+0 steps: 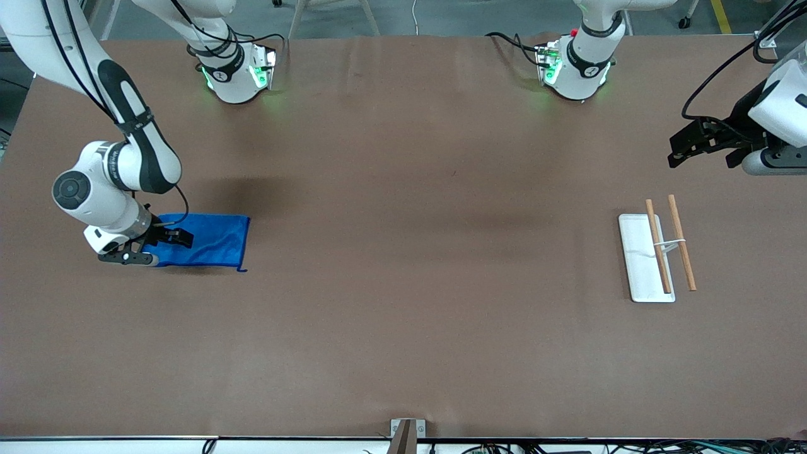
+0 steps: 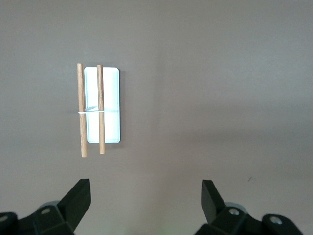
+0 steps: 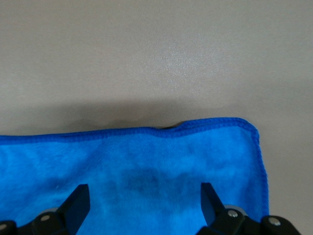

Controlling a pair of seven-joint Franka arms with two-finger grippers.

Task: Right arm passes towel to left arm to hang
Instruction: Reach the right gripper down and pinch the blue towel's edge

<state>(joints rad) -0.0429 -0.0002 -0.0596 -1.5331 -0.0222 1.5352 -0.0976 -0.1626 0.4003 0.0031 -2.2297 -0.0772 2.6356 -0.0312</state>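
The right gripper grabs the towel by its stitched end (image 1: 162, 253) opposite the loop next. That leaves the blue towel's corner loop free for my left arm.
The blue towel (image 1: 214, 243) lies flat on the brown table near the right arm's end, with a short loop (image 1: 241, 270) at its corner nearest the front camera. My right gripper (image 1: 154, 247) hangs low over the towel's end, open, with nothing between its fingers. In the right wrist view the towel (image 3: 146, 152) fills the space under the open right gripper (image 3: 144, 196), its stitched edge just ahead. My left gripper (image 1: 703, 154) waits open and empty in the air over the left arm's end of the table, also seen as the left gripper (image 2: 145, 196) above bare table.
A white flat tray (image 1: 637, 265) stands near the left arm's end, with two wooden rods (image 1: 681, 249) on a small stand over it. The left wrist view shows the tray (image 2: 111, 93) and rods (image 2: 81, 110) ahead of the gripper. Both arm bases stand along the table's top edge.
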